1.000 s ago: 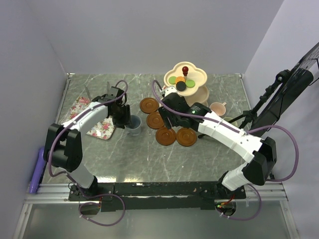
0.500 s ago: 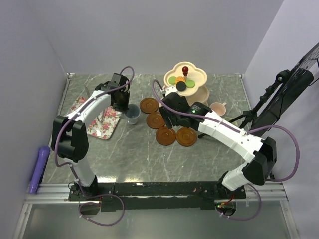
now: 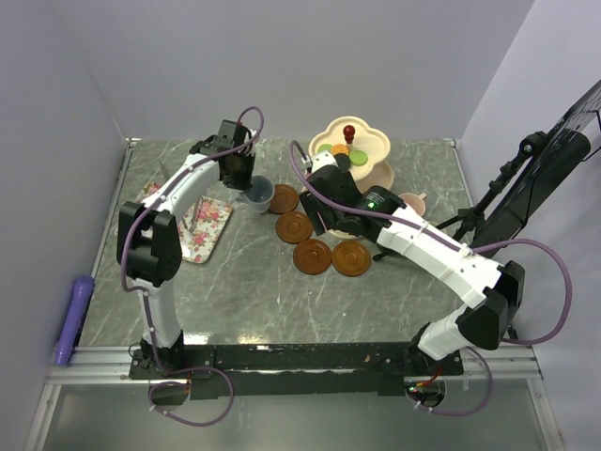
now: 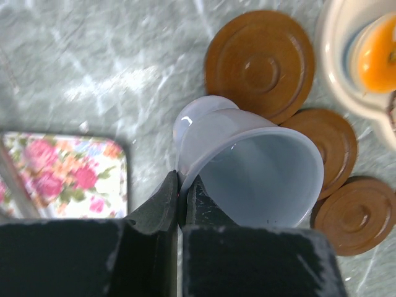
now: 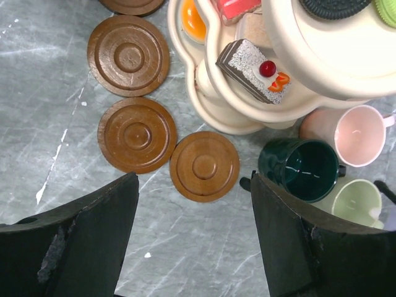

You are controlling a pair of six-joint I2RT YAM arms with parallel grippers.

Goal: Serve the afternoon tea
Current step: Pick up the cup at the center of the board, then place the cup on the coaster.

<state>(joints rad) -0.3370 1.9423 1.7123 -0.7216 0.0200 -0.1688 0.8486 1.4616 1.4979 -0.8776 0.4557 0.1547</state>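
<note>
I need to keep holding the grey-blue mug with my left gripper until I have moved it about 5 cm outward and about 5 cm to the right. The mug's base hangs beside the farthest brown saucer, so the mug would drop short if I opened now.
My left gripper [image 4: 179,184] is shut on the rim of the grey-blue mug [image 4: 260,167] and holds it tilted above the table, beside the farthest brown saucer [image 4: 260,62]. In the top view the left gripper [image 3: 237,171] and the mug [image 3: 260,193] are left of the row of saucers [image 3: 295,226]. My right gripper [image 5: 193,180] is open and empty above the saucers [image 5: 204,166], next to the cream tiered stand [image 5: 322,62] with cakes [image 5: 253,68]. The dark green mug [image 5: 300,168], pink mug [image 5: 349,136] and light green mug [image 5: 362,204] stand right of the stand.
The floral tray [image 3: 192,230] lies at the left, with thin tongs on it. A purple object [image 3: 75,315] lies off the table's left edge. The stand [image 3: 349,146] is at the back, close to the right arm. Walls close in on three sides.
My left gripper has lifted the grey-blue mug from beside the tray and carried it back and to the right, towards the farthest saucer. The right arm has shifted slightly towards the stand.
</note>
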